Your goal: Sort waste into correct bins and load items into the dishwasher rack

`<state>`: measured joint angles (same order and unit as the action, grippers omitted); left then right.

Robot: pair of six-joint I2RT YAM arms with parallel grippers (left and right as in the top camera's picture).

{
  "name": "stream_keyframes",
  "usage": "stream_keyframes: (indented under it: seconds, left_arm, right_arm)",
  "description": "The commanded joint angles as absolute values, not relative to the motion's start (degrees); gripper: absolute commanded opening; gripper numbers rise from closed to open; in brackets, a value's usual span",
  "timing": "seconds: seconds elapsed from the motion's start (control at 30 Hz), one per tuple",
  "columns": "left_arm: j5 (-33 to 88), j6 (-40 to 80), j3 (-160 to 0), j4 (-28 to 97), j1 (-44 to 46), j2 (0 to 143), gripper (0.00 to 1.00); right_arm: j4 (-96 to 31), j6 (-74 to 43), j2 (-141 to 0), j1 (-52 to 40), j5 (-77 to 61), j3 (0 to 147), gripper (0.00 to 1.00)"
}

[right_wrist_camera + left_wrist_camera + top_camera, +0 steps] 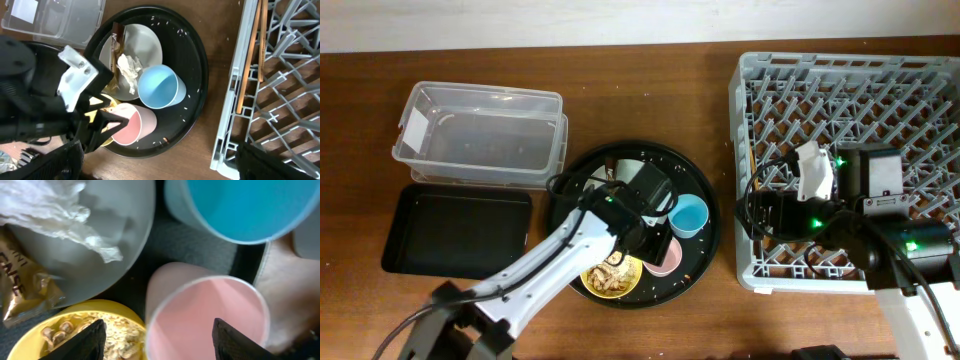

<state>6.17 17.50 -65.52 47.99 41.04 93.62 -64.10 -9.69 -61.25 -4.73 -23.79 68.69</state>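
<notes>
The robot's right gripper should next load the pink cup upside down into the dishwasher rack (850, 100), so it should grab the cup's base end and leave the cup's opening free.
On the round black tray (705, 255) are a pale plate (115, 235) holding a white paper wad (60, 210) and a gold-brown wrapper (20, 280), a blue cup (688, 215), a pink cup (210, 315) standing upright, and a yellow bowl (55, 330) of brownish food scraps. My left gripper (157, 345) is open low over them, one finger over the bowl and the other over the pink cup's mouth. My right gripper (160, 170) is open and empty above the left edge of the grey dishwasher rack (850, 100).
The clear tub (480, 135) with a white label stands at the back left, with the shallow black rectangular tray (455, 230) in front of it. Wooden chopsticks (250, 55) lie in the rack's left side. Small crumbs dot the round tray.
</notes>
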Motion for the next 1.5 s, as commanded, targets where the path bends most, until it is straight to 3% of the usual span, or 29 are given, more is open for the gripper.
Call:
stream_keyframes:
  seconds: [0.0,0.07,0.1,0.23,0.4,0.5,0.6,0.67,0.73,0.87,1.1,1.17,1.3,1.43,1.47]
  left_arm:
    - [2.11,19.94,-65.78,48.27,41.25,95.92,0.31]
    - [2.13,20.38,-65.80,48.51,41.25,96.20,0.04]
    - [2.37,20.36,-65.98,48.56,41.25,96.09,0.01]
    - [8.54,20.29,-69.82,51.31,40.42,95.39,0.01]
    - [18.79,16.27,-77.38,59.24,31.11,90.76,0.01]
    - [38.89,12.67,-78.54,56.88,20.82,87.92,0.01]
    - [70.15,7.22,-78.54,54.46,6.81,87.79,0.01]
    - [80.29,5.43,-78.54,54.52,2.17,87.79,0.00]
    - [86.30,5.41,-78.54,54.48,0.82,87.79,0.01]
    - [90.19,5.50,-78.54,54.72,1.10,87.77,0.01]
    - [90.00,4.97,-78.54,54.61,4.08,87.61,0.00]
    - [89.78,4.38,-78.54,54.68,4.97,87.61,0.00]
    - [89.60,4.38,-78.54,54.70,5.63,87.61,0.00]
    - [89.58,4.38,-78.54,54.68,5.63,87.61,0.00]
    - [89.52,4.36,-78.54,54.68,5.63,87.61,0.00]
  right_arm:
    - [-64.14,-10.17,-60.75,-4.43,-23.09,69.89,0.98]
    - [-64.16,-10.17,-60.75,-4.43,-23.09,69.89,0.98]
    - [-64.16,-10.17,-60.75,-4.43,-23.09,69.89,0.98]
    - [-64.18,-10.20,-60.73,-4.43,-23.09,69.89,0.98]
    - [-64.07,-10.17,-60.75,-4.43,-23.40,69.89,0.98]
    - [-62.74,-8.88,-60.73,-4.43,-29.43,70.17,1.00]
    - [-54.89,-6.26,-60.75,-4.49,-50.22,70.43,0.94]
    - [-45.60,-9.15,-60.97,-6.44,-62.22,70.41,0.93]
    - [-38.28,-13.23,-61.21,-11.03,-61.78,70.41,0.93]
    - [-33.08,-15.53,-61.89,-16.25,-54.94,70.41,0.94]
    - [-28.40,-15.55,-67.70,-22.13,-54.81,70.41,0.93]
    - [-25.21,-15.55,-68.88,-24.10,-55.64,70.41,0.91]
    - [-20.23,-15.55,-69.45,-25.91,-56.97,70.41,0.76]
    - [-20.10,-15.55,-69.04,-25.36,-57.06,70.41,0.73]
    - [-20.05,-15.55,-68.95,-25.39,-57.45,70.43,0.66]
